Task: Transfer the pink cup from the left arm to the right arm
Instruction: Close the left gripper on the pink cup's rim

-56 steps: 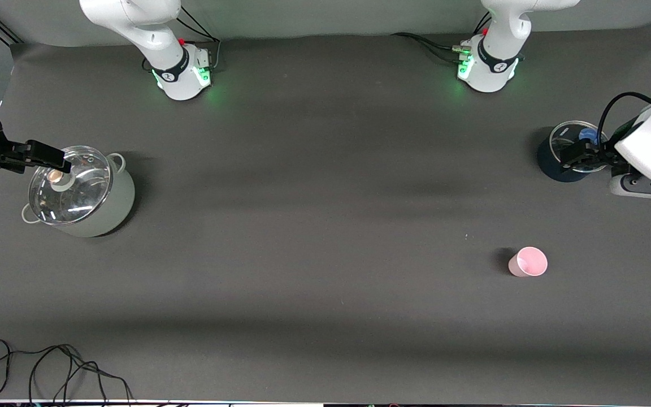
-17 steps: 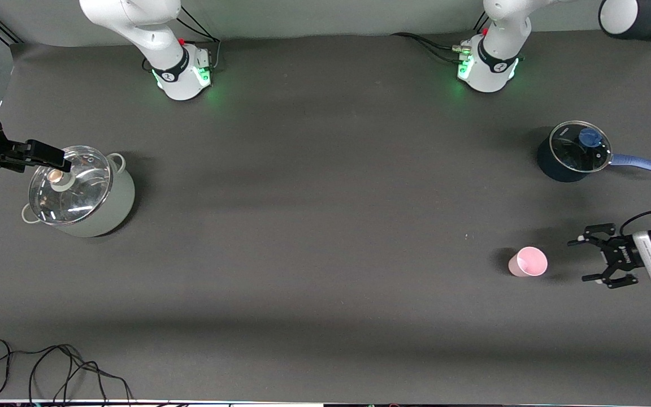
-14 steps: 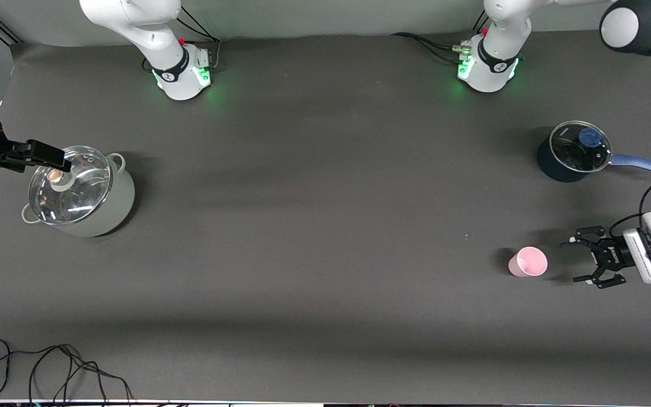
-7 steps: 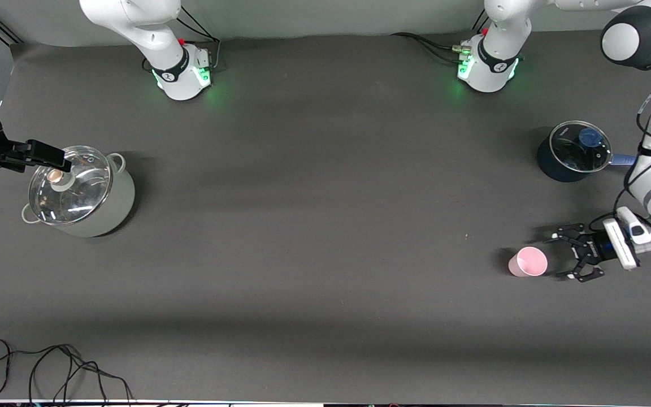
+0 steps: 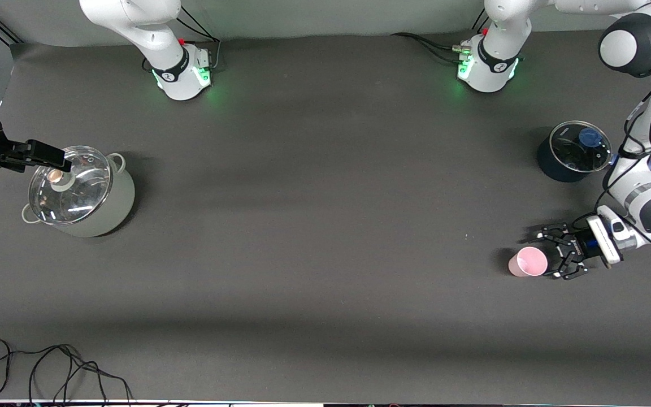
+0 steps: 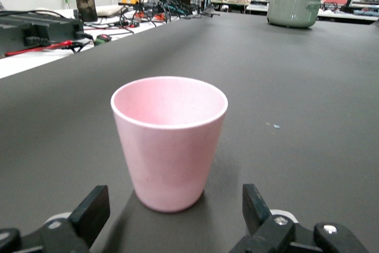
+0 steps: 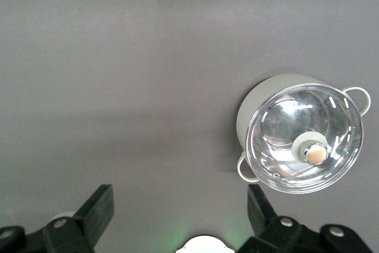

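Note:
My left gripper's fingers don't reach the sides of the pink cup yet. My left gripper would miss if it closed now, so I need to move it about 4 cm forward, the way its fingers point, toward the cup and about 1 cm down first.
The pink cup stands upright on the dark table near the left arm's end. My left gripper is down at table height beside it, open, its black claw fingers spread wider than the cup. In the left wrist view the cup fills the middle, just ahead of the fingertips, and nothing touches it. My right gripper is open and empty, high over the table near the right arm's base.
A grey-green pot with a glass lid stands at the right arm's end; my right gripper's black flat fingers are high up and off to the side of it. A dark blue saucepan stands farther from the front camera than the cup. Cables lie at the near edge.
My left gripper has come away from the blue saucepan, dropped to table height and slid up to the pink cup, still open. The cup and the right arm have not moved.

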Robot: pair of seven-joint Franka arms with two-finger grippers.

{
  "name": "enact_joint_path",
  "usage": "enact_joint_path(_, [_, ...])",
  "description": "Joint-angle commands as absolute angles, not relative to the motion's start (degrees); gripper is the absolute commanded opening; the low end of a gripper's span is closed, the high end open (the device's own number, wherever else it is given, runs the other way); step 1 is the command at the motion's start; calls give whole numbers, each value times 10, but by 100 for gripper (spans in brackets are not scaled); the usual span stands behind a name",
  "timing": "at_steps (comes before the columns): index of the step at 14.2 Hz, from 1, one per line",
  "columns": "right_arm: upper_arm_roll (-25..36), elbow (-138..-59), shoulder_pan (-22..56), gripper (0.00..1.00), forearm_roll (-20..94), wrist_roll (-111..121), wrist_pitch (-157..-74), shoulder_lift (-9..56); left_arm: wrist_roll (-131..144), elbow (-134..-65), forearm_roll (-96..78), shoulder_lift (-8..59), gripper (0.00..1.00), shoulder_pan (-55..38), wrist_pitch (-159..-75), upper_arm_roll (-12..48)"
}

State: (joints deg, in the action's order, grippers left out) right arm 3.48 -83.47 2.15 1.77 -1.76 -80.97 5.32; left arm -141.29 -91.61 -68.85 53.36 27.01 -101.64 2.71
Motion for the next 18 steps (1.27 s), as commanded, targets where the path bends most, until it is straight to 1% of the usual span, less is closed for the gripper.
enact_joint_path(1, [37, -823, 23, 100, 22, -18, -802, 59, -1432, -924, -715, 534, 100, 258, -1025, 30])
enact_joint_path(6, [37, -824, 23, 100, 22, -18, -802, 59, -1432, -924, -720, 540, 100, 258, -1060, 49])
enact_joint_path(11, [37, -823, 23, 100, 22, -18, -802, 59, -1431, -924, -729, 540, 100, 258, -1064, 58])
enact_joint_path(12, [37, -823, 23, 100, 22, -18, -802, 59, -1433, -924, -729, 540, 95, 258, -1064, 58])
enact_joint_path(14, [37, -823, 23, 100, 22, -18, -802, 59, -1442, -925, -729, 539, 70, 258, -1077, 58])
enact_joint_path(15, [37, -823, 23, 100, 22, -18, -802, 59, -1442, -925, -729, 539, 65, 258, -1077, 58])
enact_joint_path(16, [37, -823, 23, 100, 21, -18, -802, 59, -1443, -925, -729, 538, 62, 258, -1079, 58])
enact_joint_path(17, [37, -823, 23, 100, 21, -18, -802, 59, -1443, -926, -729, 537, 54, 258, -1085, 58])
enact_joint_path(18, [37, -823, 23, 100, 21, -18, -802, 59, -1442, -929, -729, 536, 49, 258, -1090, 58])
